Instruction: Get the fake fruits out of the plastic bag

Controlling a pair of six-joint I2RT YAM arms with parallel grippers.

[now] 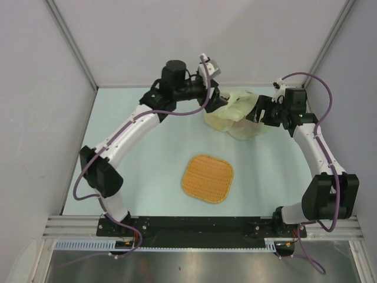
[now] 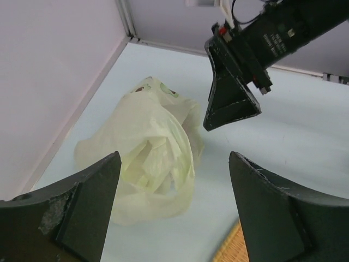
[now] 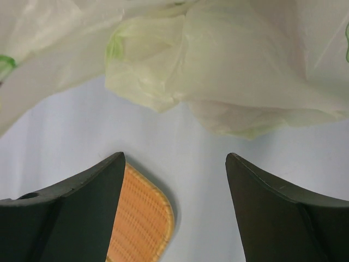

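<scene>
My left gripper is to pick up the plastic bag by a fold of film at its opening. That leaves the bag's opening free to reach into.
The pale yellow-green plastic bag lies crumpled on the table at the back, between my two grippers. It also shows in the left wrist view and the right wrist view. No fake fruits show in any view; the bag hides whatever is inside. My left gripper is open and empty at the bag's left side, its jaws wide apart above the bag. My right gripper is open and empty at the bag's right side, just short of its lower edge.
An orange woven square mat lies in the middle of the table, nearer than the bag; its corner shows in the right wrist view. White walls close the table at the left, back and right.
</scene>
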